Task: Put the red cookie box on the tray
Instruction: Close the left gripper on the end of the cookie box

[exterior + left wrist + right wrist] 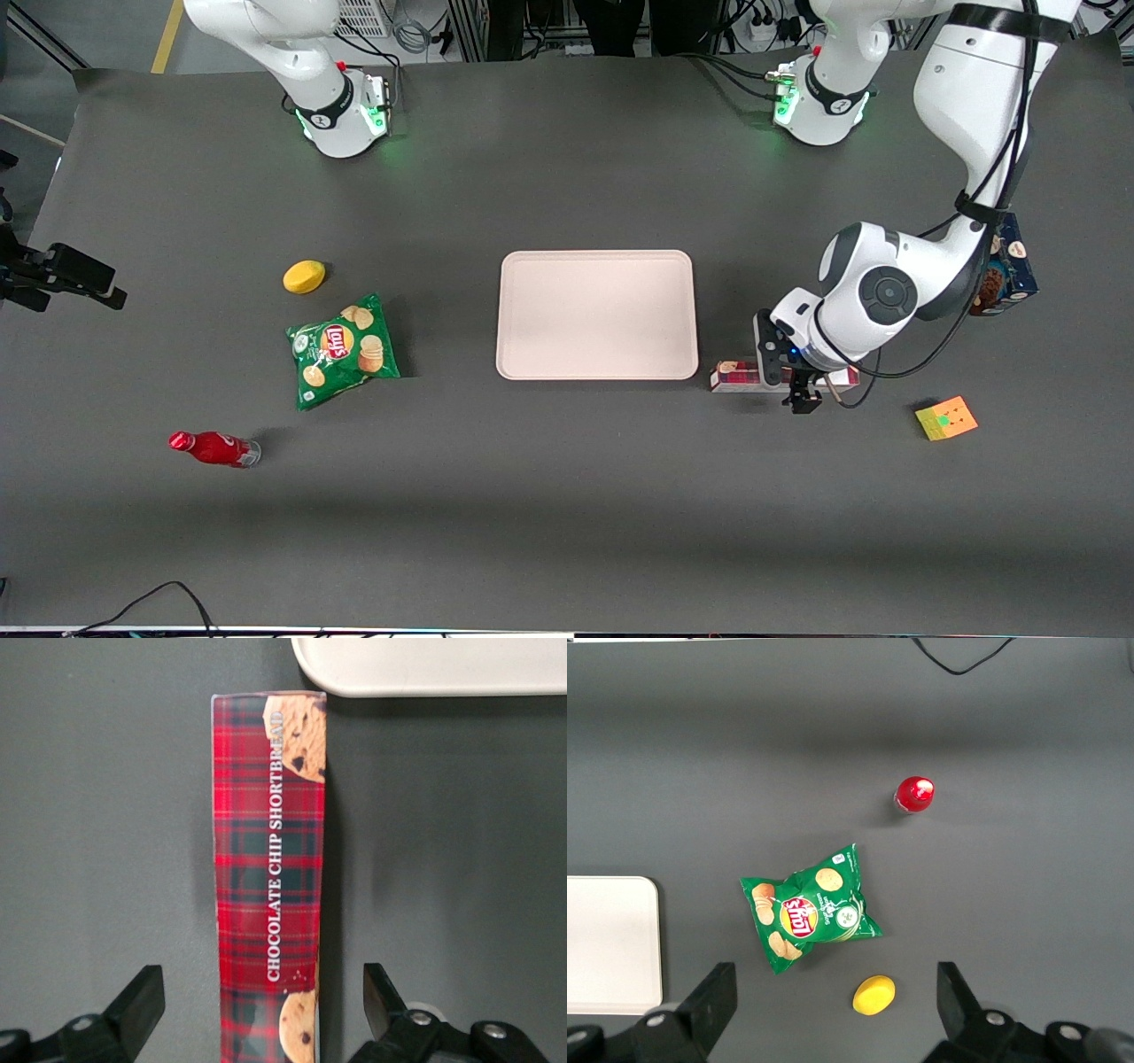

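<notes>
The red cookie box is long and narrow, so my left gripper should next grab it across its middle point(269, 1032) to keep both ends level.
The red cookie box point(735, 376) point(268, 877) lies flat on the dark table, a long plaid carton with cookie pictures and "Chocolate Chip Shortbread" lettering. One end of it points at a corner of the tray point(596, 315) point(425, 665), a short gap away. The pale pinkish tray holds nothing. My left gripper point(784, 377) point(261, 1001) hovers low over the box, open. Its two black fingers point(137, 1001) straddle the carton with a gap on each side and touch nothing. The arm's wrist hides the box's middle in the front view.
A dark-blue cookie box point(1005, 266) stands partly under the working arm. A colour cube point(946, 418) lies near the red box, toward the working arm's end. Toward the parked arm's end lie a green chips bag point(341, 348), a lemon point(304, 276) and a red bottle point(213, 448).
</notes>
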